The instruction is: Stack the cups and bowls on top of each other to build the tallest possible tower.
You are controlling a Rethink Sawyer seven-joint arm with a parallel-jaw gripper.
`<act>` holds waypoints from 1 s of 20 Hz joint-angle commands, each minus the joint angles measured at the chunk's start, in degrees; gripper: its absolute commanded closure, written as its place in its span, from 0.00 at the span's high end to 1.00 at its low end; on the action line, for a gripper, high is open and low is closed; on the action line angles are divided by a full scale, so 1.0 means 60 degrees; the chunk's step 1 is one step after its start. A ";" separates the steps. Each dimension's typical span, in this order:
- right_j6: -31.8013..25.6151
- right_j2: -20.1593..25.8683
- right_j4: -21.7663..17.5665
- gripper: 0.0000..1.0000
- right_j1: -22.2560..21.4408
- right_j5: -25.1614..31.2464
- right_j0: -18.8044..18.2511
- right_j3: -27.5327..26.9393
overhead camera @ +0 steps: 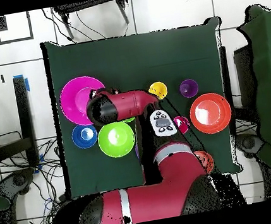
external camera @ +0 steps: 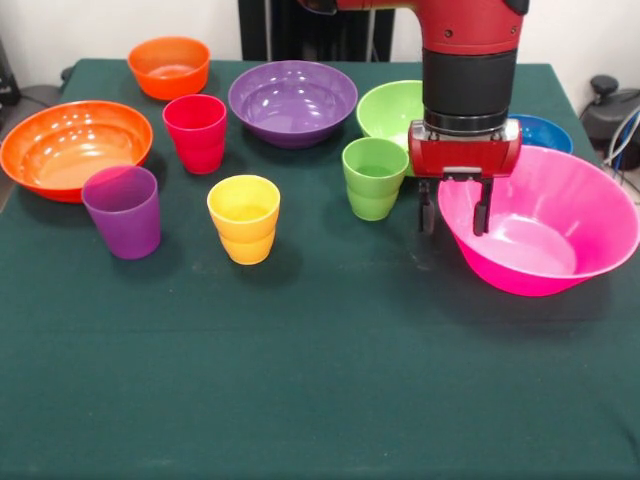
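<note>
The largest pink bowl (external camera: 530,275) is the widest piece and should start the tower, so my gripper will next grab it by its rim (external camera: 452,205).
My gripper (external camera: 455,215) is open and points down over the left rim of the largest pink bowl (external camera: 530,275). One finger (external camera: 427,212) is outside the rim and the other is inside the bowl. The green cup (external camera: 373,177) stands just left of the gripper. The yellow cup (external camera: 244,218), purple cup (external camera: 122,210) and red cup (external camera: 196,132) stand upright further left. The lime green bowl (external camera: 385,110) and small blue bowl (external camera: 550,130) lie behind the arm. The purple bowl (external camera: 292,100), small orange bowl (external camera: 168,65) and large orange bowl (external camera: 70,145) lie at the back and left.
In the overhead view the arm covers the purple bowl and green cup. The pink bowl (overhead camera: 72,99), blue bowl (overhead camera: 84,136), lime bowl (overhead camera: 116,139) and large orange bowl (overhead camera: 210,113) show around it. The green table cloth (external camera: 320,380) stretches toward the camera.
</note>
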 commanded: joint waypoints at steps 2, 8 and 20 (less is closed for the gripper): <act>-0.0056 0.0366 -0.0894 1.00 0.0778 0.0054 0.0188 0.0093; 0.0082 0.0345 -0.0959 1.00 0.0952 -0.0077 0.0239 -0.0033; 0.0171 0.0304 -0.0926 0.00 0.0980 0.0015 0.0305 -0.0136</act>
